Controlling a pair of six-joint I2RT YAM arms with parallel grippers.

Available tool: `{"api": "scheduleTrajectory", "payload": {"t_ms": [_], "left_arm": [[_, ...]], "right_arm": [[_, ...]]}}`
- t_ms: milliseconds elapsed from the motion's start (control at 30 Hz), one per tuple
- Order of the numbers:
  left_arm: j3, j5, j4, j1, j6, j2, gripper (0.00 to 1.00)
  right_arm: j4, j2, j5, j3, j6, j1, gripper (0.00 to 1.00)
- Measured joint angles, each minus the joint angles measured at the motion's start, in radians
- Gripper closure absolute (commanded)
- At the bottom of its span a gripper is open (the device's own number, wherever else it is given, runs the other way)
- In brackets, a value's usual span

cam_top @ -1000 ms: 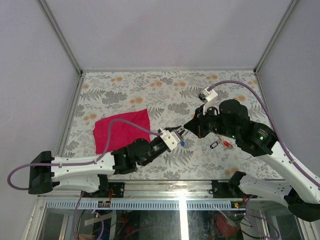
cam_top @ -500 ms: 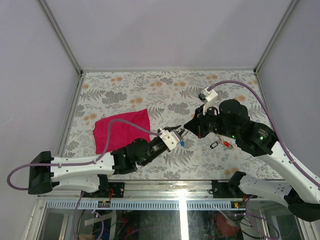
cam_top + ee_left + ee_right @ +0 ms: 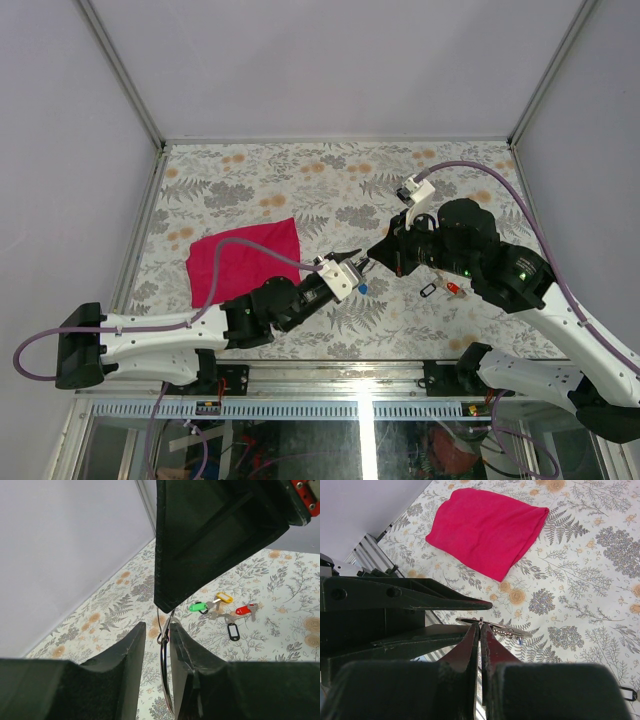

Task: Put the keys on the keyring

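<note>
My left gripper closes, since the keyring's thin loop stands between my left gripper's fingers. Closing now would catch the keyring.
The keyring point(image 3: 165, 680) is a thin silvery loop standing between my left gripper's point(image 3: 156, 626) fingers, against the right one, with a gap to the other finger. My right gripper point(image 3: 480, 626) is shut on the keyring point(image 3: 492, 626) at its top edge. The two grippers meet above the table's middle, the left point(image 3: 352, 267) and the right point(image 3: 374, 256). A blue key point(image 3: 362, 288) hangs under the ring. Green point(image 3: 198, 607), yellow point(image 3: 224, 598) and red point(image 3: 243, 610) tagged keys and a black tag point(image 3: 233, 631) lie together on the table point(image 3: 441, 289).
A magenta cloth point(image 3: 245, 260) lies crumpled left of the grippers; it also shows in the right wrist view point(image 3: 487, 527). The floral table point(image 3: 300, 190) is walled by grey panels, with a metal rail along the near edge.
My left gripper has drawn back slightly to the left, and the blue key under the ring has shifted a little with it. The right arm has barely moved.
</note>
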Motion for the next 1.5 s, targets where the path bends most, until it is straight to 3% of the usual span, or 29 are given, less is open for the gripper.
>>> {"api": "scheduleTrajectory", "payload": {"t_ms": [433, 533, 633, 833, 900, 1000, 1100, 1500], "left_arm": [[0.000, 0.000, 0.000, 0.000, 0.000, -0.002, 0.76], [0.000, 0.001, 0.000, 0.000, 0.000, -0.002, 0.84], [0.000, 0.002, 0.000, -0.002, 0.000, -0.002, 0.99], [0.000, 0.000, 0.001, -0.002, 0.005, -0.002, 1.00], [0.000, 0.000, 0.002, -0.002, 0.004, -0.002, 1.00], [0.000, -0.001, 0.002, -0.002, -0.006, -0.002, 1.00], [0.000, -0.019, -0.002, -0.002, -0.030, -0.005, 1.00], [0.142, -0.069, -0.211, 0.047, -0.203, 0.040, 1.00]], "right_arm": [[0.000, 0.006, -0.001, 0.000, 0.000, 0.000, 1.00], [0.000, 0.006, -0.001, 0.000, 0.000, 0.000, 1.00], [0.002, 0.006, -0.001, 0.000, 0.000, 0.000, 1.00], [0.001, 0.006, -0.001, 0.000, 0.001, 0.000, 1.00], [0.001, 0.006, -0.001, 0.000, 0.001, 0.000, 0.93], [0.001, 0.006, 0.000, 0.000, 0.006, 0.000, 0.74], [0.002, 0.003, 0.008, 0.000, 0.008, 0.000, 0.63], [0.092, -0.123, 0.143, -0.052, -0.037, 0.000, 0.50]]}}
